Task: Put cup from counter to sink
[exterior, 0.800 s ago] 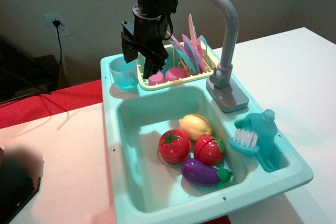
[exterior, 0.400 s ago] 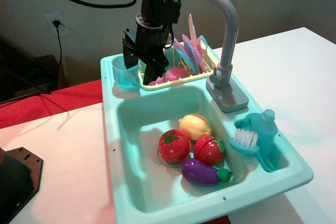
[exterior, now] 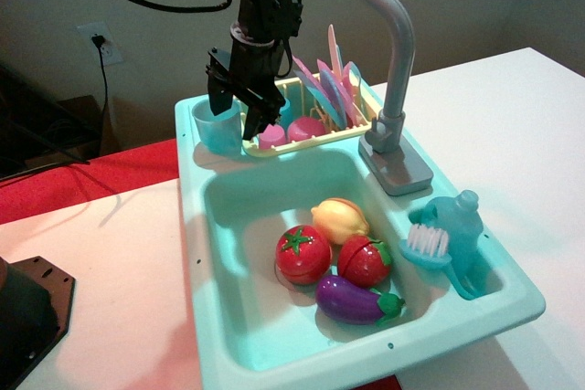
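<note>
My gripper needs to put the cup from the counter into the sink (exterior: pixel 239 226), so next it should grab the cup by its rim (exterior: pixel 237 110).
The small translucent light-blue cup (exterior: pixel 216 131) stands upright on the turquoise counter (exterior: pixel 189 154) at the sink unit's back left corner, next to the dish rack. My gripper (exterior: pixel 236 109) hangs open just above and right of the cup. One finger is over the cup's rim and the other is down between the cup and the rack. It holds nothing. The sink (exterior: pixel 239 226) is the deep turquoise basin in front, with the tall grey faucet (exterior: pixel 394 38) at its back right.
A pale yellow dish rack (exterior: pixel 320 138) with pink cups (exterior: pixel 305 128) and plates stands right of the cup. A toy tomato (exterior: pixel 303 254), lemon (exterior: pixel 339 219), strawberry (exterior: pixel 366 260) and eggplant (exterior: pixel 355 300) lie in the basin. A teal bottle with brush (exterior: pixel 452 237) stands at the right.
My gripper has shifted left from over the dish rack's pink cups toward the blue cup. It has stayed open. The cup has not moved.
</note>
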